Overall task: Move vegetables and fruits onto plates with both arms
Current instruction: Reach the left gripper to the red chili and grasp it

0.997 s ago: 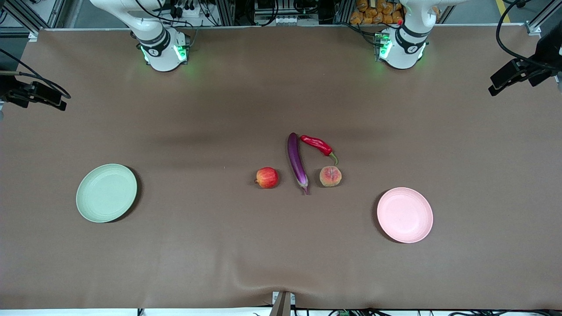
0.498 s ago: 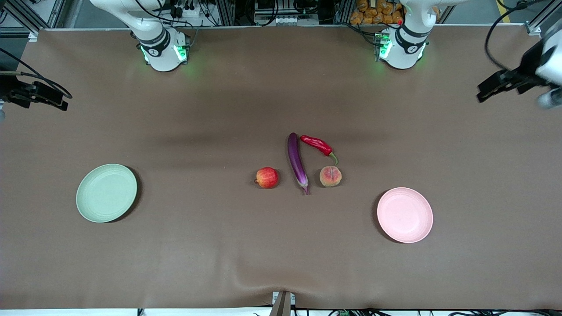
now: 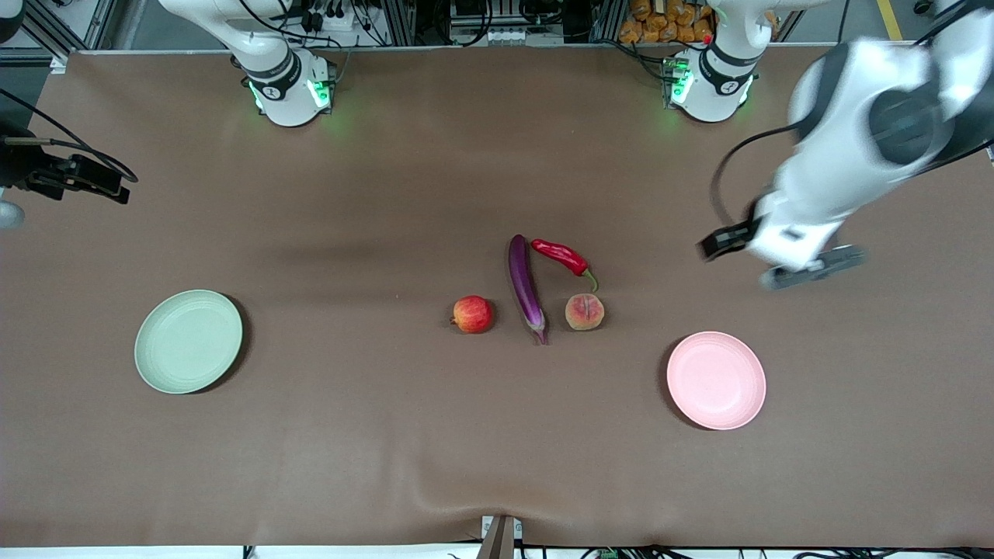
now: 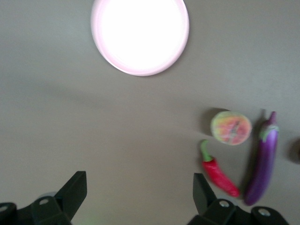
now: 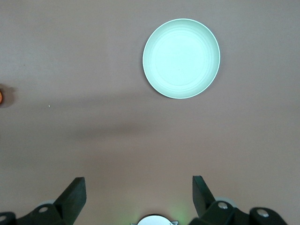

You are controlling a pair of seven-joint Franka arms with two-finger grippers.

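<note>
I will grab the red chili pepper by its red body (image 3: 559,255) with my left gripper next, to move it to the pink plate (image 3: 716,380).
A purple eggplant (image 3: 524,287) lies mid-table, with a red chili pepper (image 3: 561,255) and a peach (image 3: 584,311) beside it toward the left arm's end. A red apple-like fruit (image 3: 472,314) sits toward the right arm's end. The pink plate (image 3: 716,380) and the green plate (image 3: 188,341) hold nothing. My left gripper (image 4: 139,180) hangs open over bare cloth, with the pink plate (image 4: 139,33), peach (image 4: 230,127), chili (image 4: 218,173) and eggplant (image 4: 262,168) in its view. My right gripper (image 5: 139,185) is open, high over bare cloth, and the green plate (image 5: 181,58) shows in its view.
The left arm (image 3: 831,171) reaches over the table above the pink plate's end. The right arm's hand (image 3: 74,177) shows at the table's edge. Both bases (image 3: 291,93) (image 3: 710,89) stand along the table's edge farthest from the front camera. A bracket (image 3: 501,537) sticks up at the nearest edge.
The left arm has swung in from the table's end to hang over the cloth near the chili and pink plate. The right hand shifted slightly. Vegetables, fruits and plates have not moved.
</note>
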